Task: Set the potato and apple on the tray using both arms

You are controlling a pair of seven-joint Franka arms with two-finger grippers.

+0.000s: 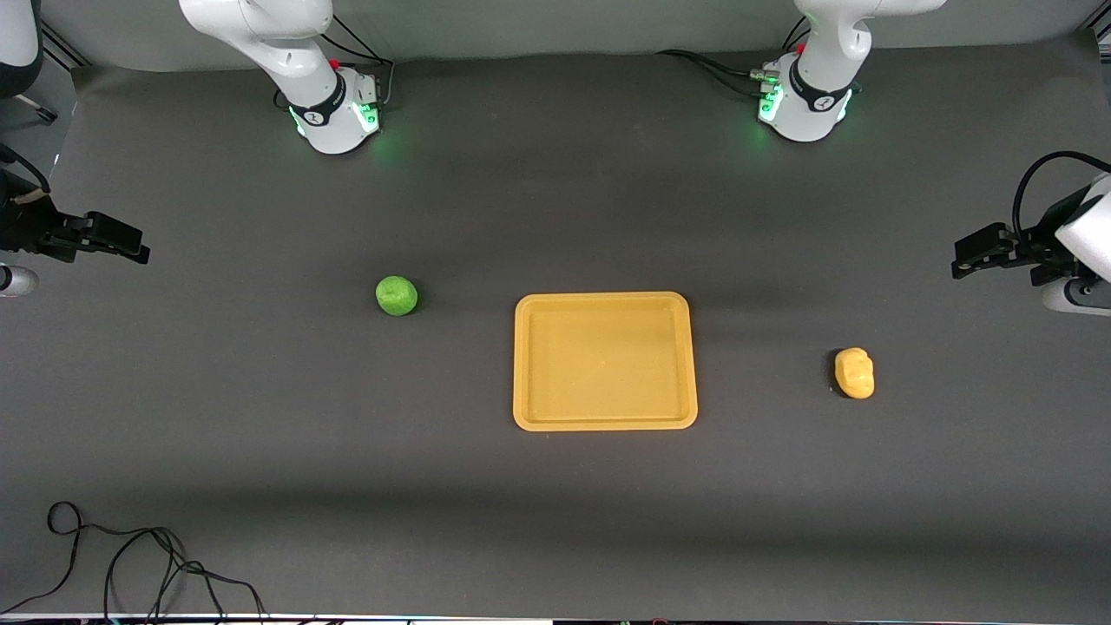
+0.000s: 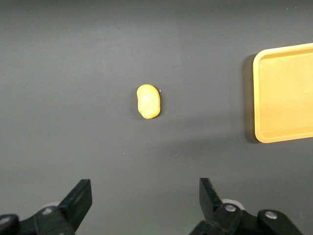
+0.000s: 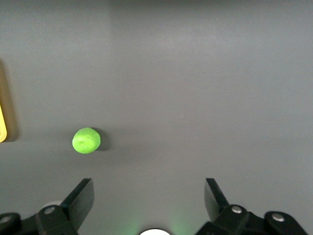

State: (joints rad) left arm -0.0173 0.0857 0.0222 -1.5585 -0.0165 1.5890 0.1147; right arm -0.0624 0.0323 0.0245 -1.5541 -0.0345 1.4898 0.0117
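The yellow potato is to go on the tray. I need to take hold of it next by its rounded body with my left gripper.
The yellow-orange tray lies empty in the middle of the table. The green apple sits on the table beside it, toward the right arm's end. The yellow potato sits beside the tray toward the left arm's end. My right gripper hangs open and empty over the right arm's end of the table, apart from the apple. My left gripper hangs open and empty over the left arm's end, apart from the potato. The left wrist view shows its gripper, the potato and the tray. The right wrist view shows its gripper, the apple and a sliver of the tray.
The arm bases stand at the table edge farthest from the front camera. A loose black cable lies at the nearest edge toward the right arm's end. A small whitish part of the right arm shows at that end's edge.
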